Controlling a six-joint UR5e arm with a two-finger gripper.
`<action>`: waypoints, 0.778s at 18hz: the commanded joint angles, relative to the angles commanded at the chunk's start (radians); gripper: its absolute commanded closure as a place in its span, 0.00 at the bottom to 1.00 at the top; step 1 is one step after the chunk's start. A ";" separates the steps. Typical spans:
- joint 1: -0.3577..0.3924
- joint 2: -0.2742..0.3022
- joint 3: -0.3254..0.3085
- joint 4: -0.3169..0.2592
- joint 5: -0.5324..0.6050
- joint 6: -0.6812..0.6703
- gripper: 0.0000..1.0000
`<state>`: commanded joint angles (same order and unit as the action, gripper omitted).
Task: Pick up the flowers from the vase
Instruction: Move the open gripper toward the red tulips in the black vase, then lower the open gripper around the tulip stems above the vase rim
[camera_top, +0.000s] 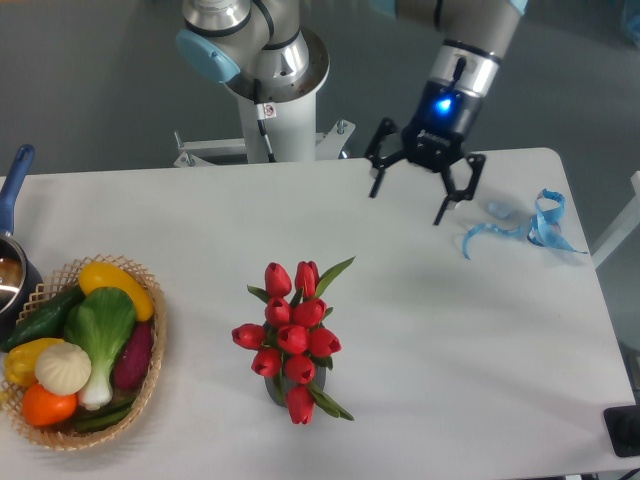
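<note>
I will next grab the flowers' stems below the red buds (309, 292) with my gripper, to lift the flowers out of the dark vase (279, 393).
The flowers (293, 335), a bunch of closed red tulip buds with green stems and pointed leaves, stand at the front middle of the white table. The vase (274, 388) is almost wholly hidden under the bunch; only a dark sliver shows at its lower left. My gripper (408, 206) hangs open and empty above the table's far right part, well behind and to the right of the flowers, with its black fingers (445, 208) spread wide.
A woven basket (150, 365) with coloured vegetables sits at the front left. A dark pot with a blue handle (12, 190) stands at the left edge. A blue ribbon (530, 228) lies at the far right. The arm's base (268, 70) stands behind the table.
</note>
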<state>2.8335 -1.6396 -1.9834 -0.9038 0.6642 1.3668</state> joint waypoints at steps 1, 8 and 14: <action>-0.023 -0.029 0.005 0.026 -0.003 -0.002 0.00; -0.103 -0.155 0.106 0.042 -0.090 -0.011 0.00; -0.135 -0.258 0.181 0.043 -0.224 -0.009 0.00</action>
<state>2.6983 -1.8974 -1.8025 -0.8606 0.4403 1.3576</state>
